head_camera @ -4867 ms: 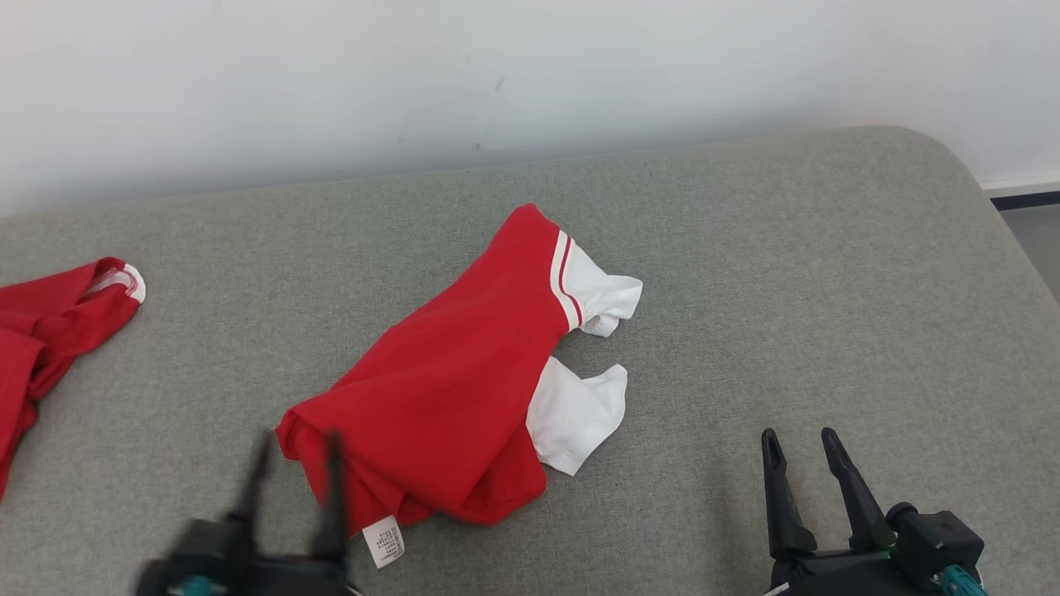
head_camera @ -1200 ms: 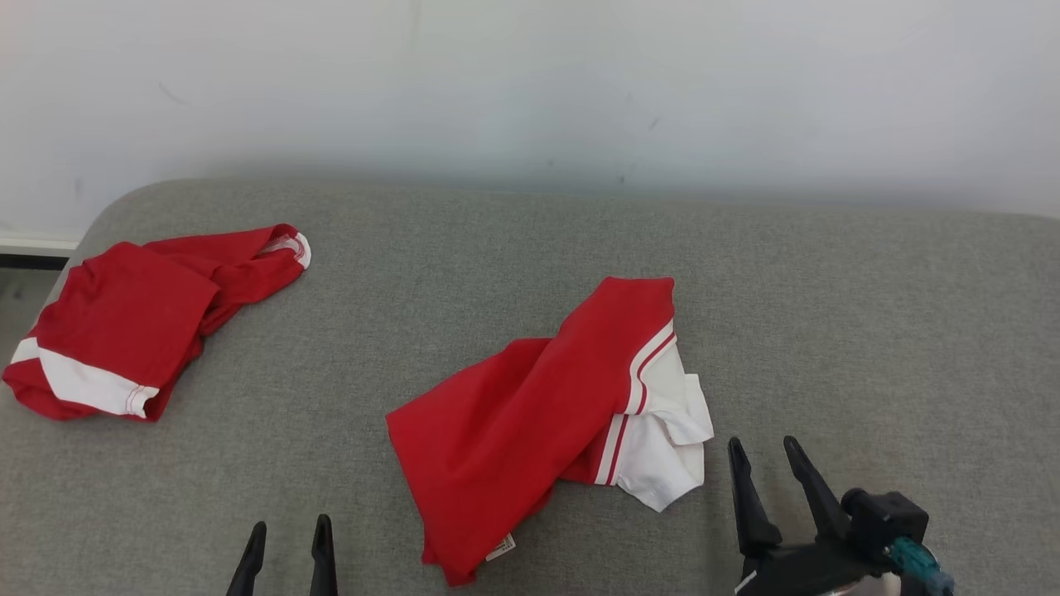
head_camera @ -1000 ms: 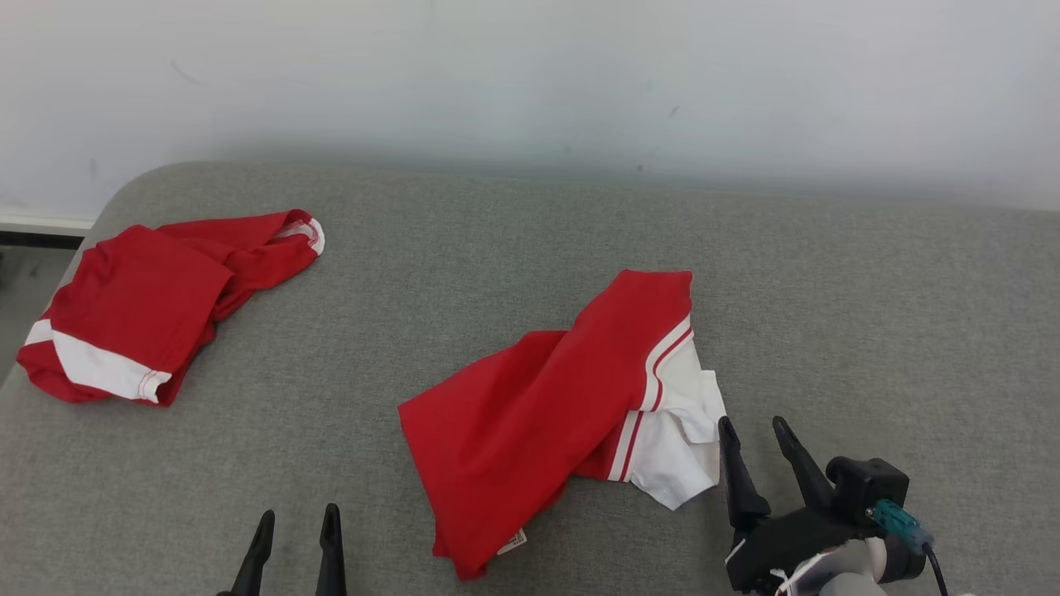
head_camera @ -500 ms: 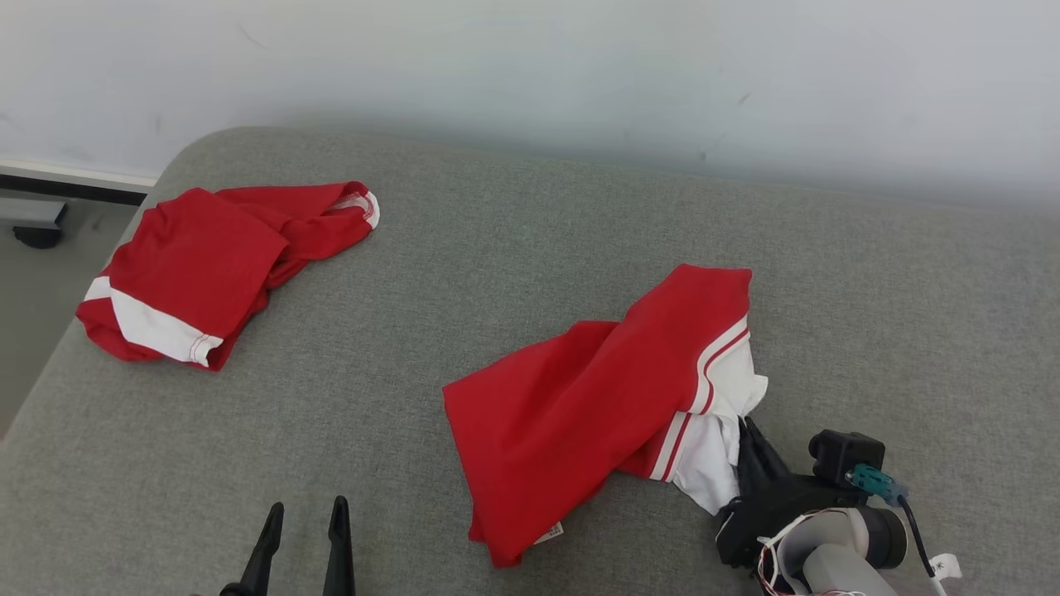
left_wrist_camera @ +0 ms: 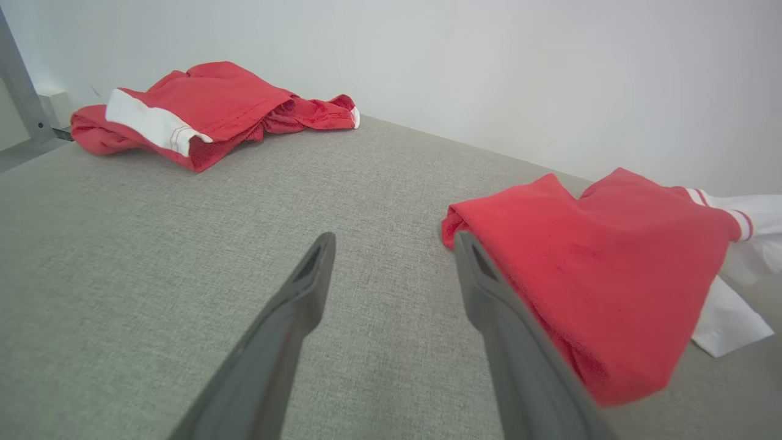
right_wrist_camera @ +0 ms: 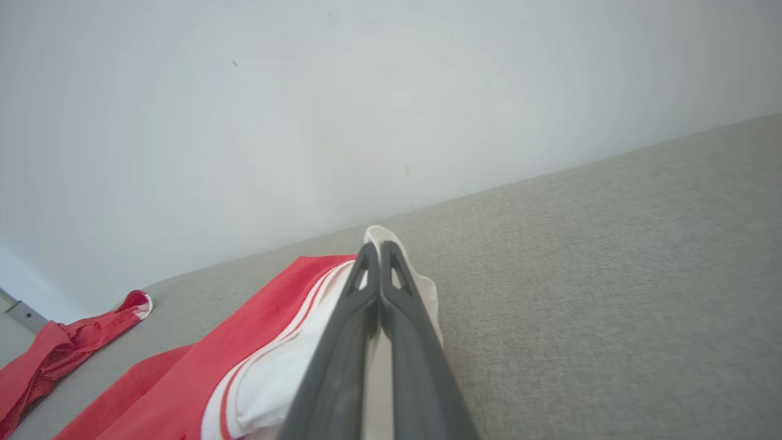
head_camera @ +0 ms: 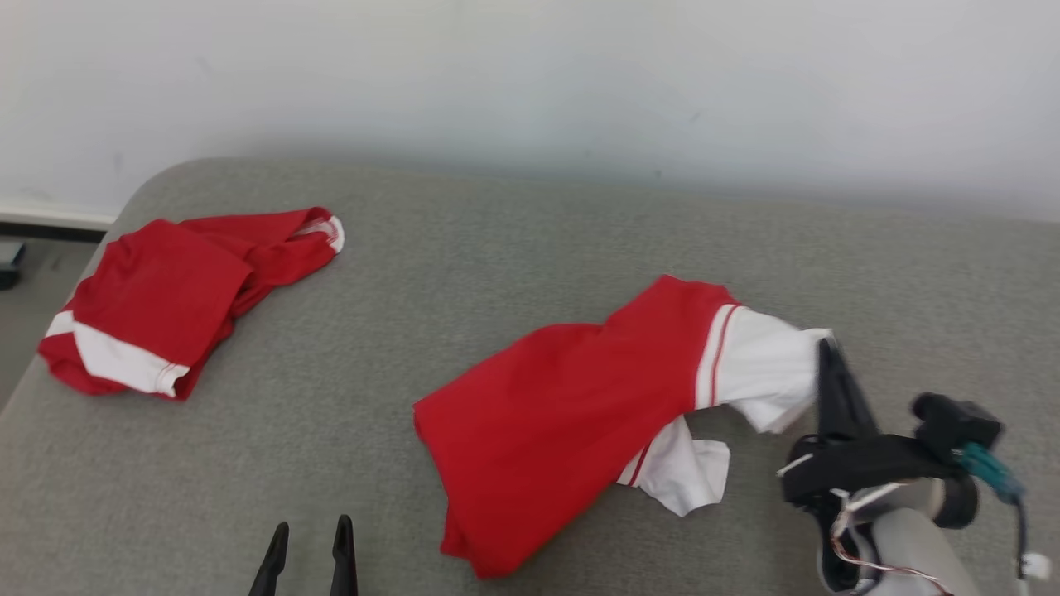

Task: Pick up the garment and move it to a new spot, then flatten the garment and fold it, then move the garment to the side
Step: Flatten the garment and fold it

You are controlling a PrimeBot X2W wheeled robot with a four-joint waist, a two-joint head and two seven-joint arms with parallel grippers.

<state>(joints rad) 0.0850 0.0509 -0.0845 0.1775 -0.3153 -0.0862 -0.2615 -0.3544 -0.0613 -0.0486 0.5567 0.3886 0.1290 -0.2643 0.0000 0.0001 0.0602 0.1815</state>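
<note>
I should next use my left gripper to grab the garment by its hem corner, where an edge sticks out, because the garment's red body lies loose on the cushion.
The garment is red with white striped ends and lies crumpled on the grey cushion. My right gripper is shut on its white end, which is lifted off the surface and pulled to the right. The right wrist view has the white cloth pinched between the closed fingers of my right gripper. My left gripper stands open at the bottom edge, left of the garment's near red corner. In the left wrist view the red cloth lies just beyond the right finger of my left gripper.
A second red and white garment lies bunched at the cushion's far left corner, also as a red heap. A pale wall runs behind the cushion. Floor lies past the left edge.
My right gripper has shut on the garment's white end and lifted it up and to the right, stretching the cloth. The head camera has shifted. The left gripper stays open.
</note>
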